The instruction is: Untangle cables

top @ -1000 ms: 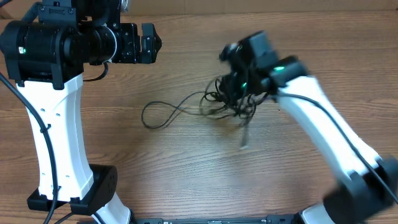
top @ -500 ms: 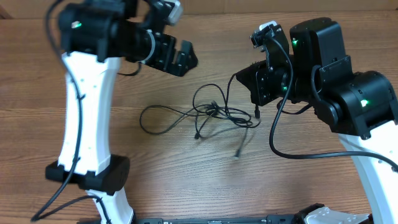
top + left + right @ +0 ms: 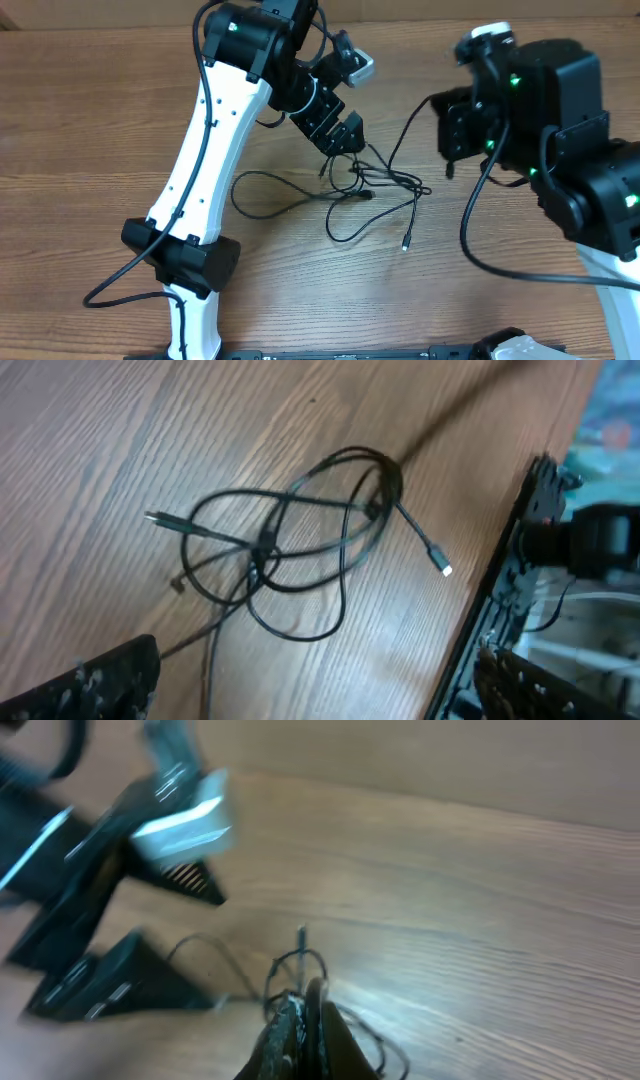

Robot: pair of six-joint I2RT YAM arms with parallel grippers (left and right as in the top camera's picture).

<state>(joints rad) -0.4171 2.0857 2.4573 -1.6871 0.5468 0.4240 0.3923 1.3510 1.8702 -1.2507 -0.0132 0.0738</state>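
Observation:
The left gripper grabs a cable loop at the tangle's left edge next, opposite the piece of cable my right gripper holds, to untangle the cables.
The thin black cables (image 3: 365, 185) lie in a loose tangle at the middle of the table, with a loop (image 3: 262, 190) trailing left and a plug end (image 3: 405, 243) toward the front. My left gripper (image 3: 340, 135) hangs open just above the tangle's back edge. In the left wrist view the cables (image 3: 290, 550) lie ahead of its wide-open fingers (image 3: 320, 675), and a silver-tipped plug (image 3: 445, 570) shows. My right gripper (image 3: 445, 125) is shut on one cable strand that rises from the tangle. The right wrist view shows that strand between its closed fingertips (image 3: 305, 1000).
The wooden table (image 3: 120, 150) carries only the cables. The left arm's white link (image 3: 205, 150) crosses the left half of the table. The right arm's black body (image 3: 570, 130) fills the right side. The table's front edge and arm bases (image 3: 520, 590) show in the left wrist view.
My left arm has swung right and down to the tangle. My right gripper has drawn back to the right with a strand. The tangle has spread and shifted a little.

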